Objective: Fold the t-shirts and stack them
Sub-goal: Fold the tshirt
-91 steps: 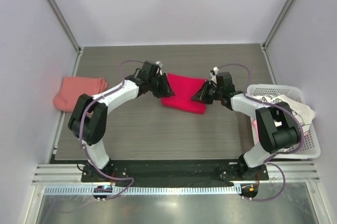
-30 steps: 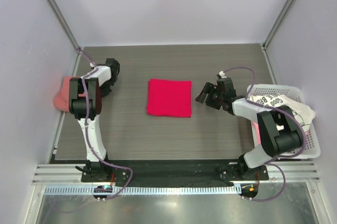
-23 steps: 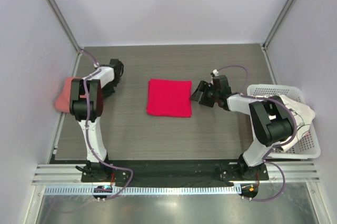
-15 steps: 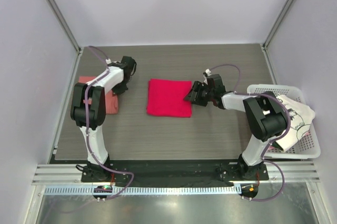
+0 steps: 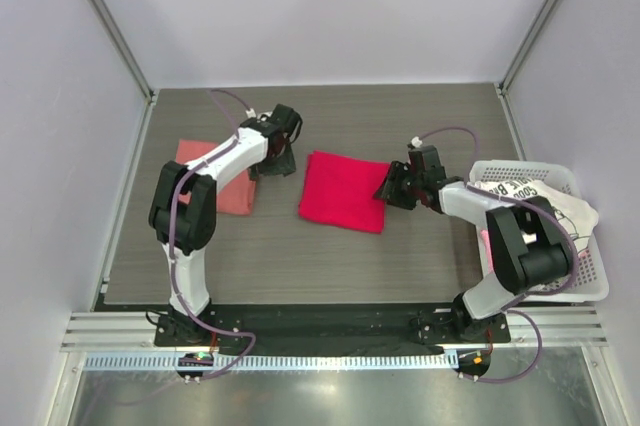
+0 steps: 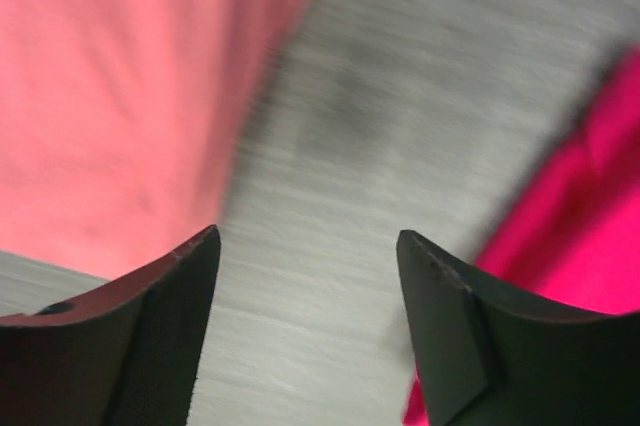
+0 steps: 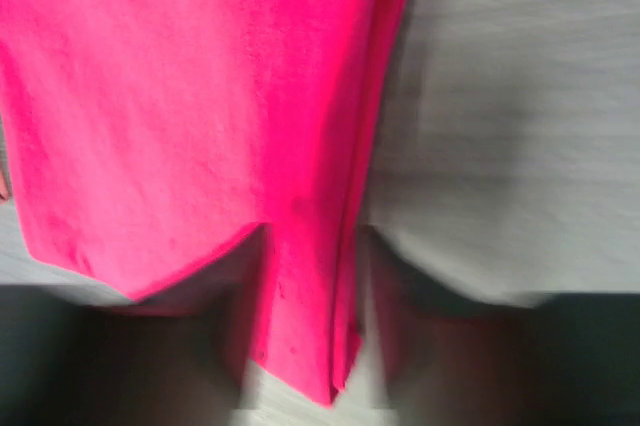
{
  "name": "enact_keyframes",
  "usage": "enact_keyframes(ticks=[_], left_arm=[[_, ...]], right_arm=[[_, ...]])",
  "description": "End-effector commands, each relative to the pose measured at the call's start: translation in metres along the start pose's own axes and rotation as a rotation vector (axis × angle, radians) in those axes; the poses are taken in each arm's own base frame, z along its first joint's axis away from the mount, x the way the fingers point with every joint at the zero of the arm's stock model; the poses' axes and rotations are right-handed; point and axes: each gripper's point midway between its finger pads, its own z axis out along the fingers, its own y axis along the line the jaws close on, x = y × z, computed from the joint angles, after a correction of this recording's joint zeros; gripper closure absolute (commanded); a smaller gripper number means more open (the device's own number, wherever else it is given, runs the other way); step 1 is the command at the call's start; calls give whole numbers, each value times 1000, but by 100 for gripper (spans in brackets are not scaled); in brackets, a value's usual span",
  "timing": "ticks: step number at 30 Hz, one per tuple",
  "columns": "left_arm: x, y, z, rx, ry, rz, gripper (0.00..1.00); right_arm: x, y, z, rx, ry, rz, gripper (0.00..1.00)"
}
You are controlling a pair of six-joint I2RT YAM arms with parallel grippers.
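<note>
I need to stack the crimson t-shirt flat on top, so my left gripper should next grab the crimson t-shirt's far corner, beside the salmon-pink t-shirt.
The crimson t-shirt [image 5: 342, 191] lies folded in a square at mid-table, slightly turned. My right gripper [image 5: 391, 189] is at its right edge. In the right wrist view the folded edge of that shirt [image 7: 200, 96] fills the gap of the gripper [image 7: 315, 286], half open around it. The salmon-pink t-shirt [image 5: 212, 181] lies folded to the left, partly under the left arm. My left gripper [image 5: 278, 161] stands open between the two shirts. The left wrist view shows bare table between its fingers [image 6: 308, 246], salmon cloth [image 6: 120, 96] at left and crimson cloth [image 6: 580, 216] at right. The white printed t-shirt [image 5: 545, 208] sits crumpled in the basket.
A white plastic basket [image 5: 590, 281] stands at the table's right edge beside the right arm. Frame posts and pale walls close off the back and both sides. Bare wood-grain table [image 5: 300, 256] runs along the front.
The salmon-pink shirt slid right from the left edge, and the left gripper opened and moved right past it. The crimson shirt shifted right and turned slightly with the right gripper on its edge.
</note>
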Motion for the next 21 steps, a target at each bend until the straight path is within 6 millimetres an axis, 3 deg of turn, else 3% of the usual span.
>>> enact_keyframes(ticks=[1, 3, 4, 8, 10, 13, 14, 17, 21], left_arm=[[-11, -29, -50, 180, -65, -30, 26], [-11, -45, -59, 279, -59, -43, 24], [-13, -51, -67, 329, -66, -48, 21], [-2, -76, -64, 475, -43, -49, 0], [-5, -88, -61, 524, -47, -53, 0], [-7, -103, -43, 520, -23, -43, 0], [3, -112, -32, 536, 30, -28, 1], [-1, -124, -20, 541, 43, -31, 3], [0, -133, 1, 543, 82, -45, 5]], right_arm=[[-3, -11, -18, 47, -35, -38, 40], [-10, -12, -20, 54, -52, -32, 34], [-12, -14, -19, 64, -58, -21, 25], [-33, -16, -13, 89, -101, 13, 21], [-36, -18, -4, 91, -94, 27, 21], [-46, -15, 9, 88, -98, 43, 22], [-53, -12, 13, 82, -115, 43, 23], [-59, -14, 28, 89, -112, 61, 27], [-50, -17, 46, 80, -60, 77, 35]])
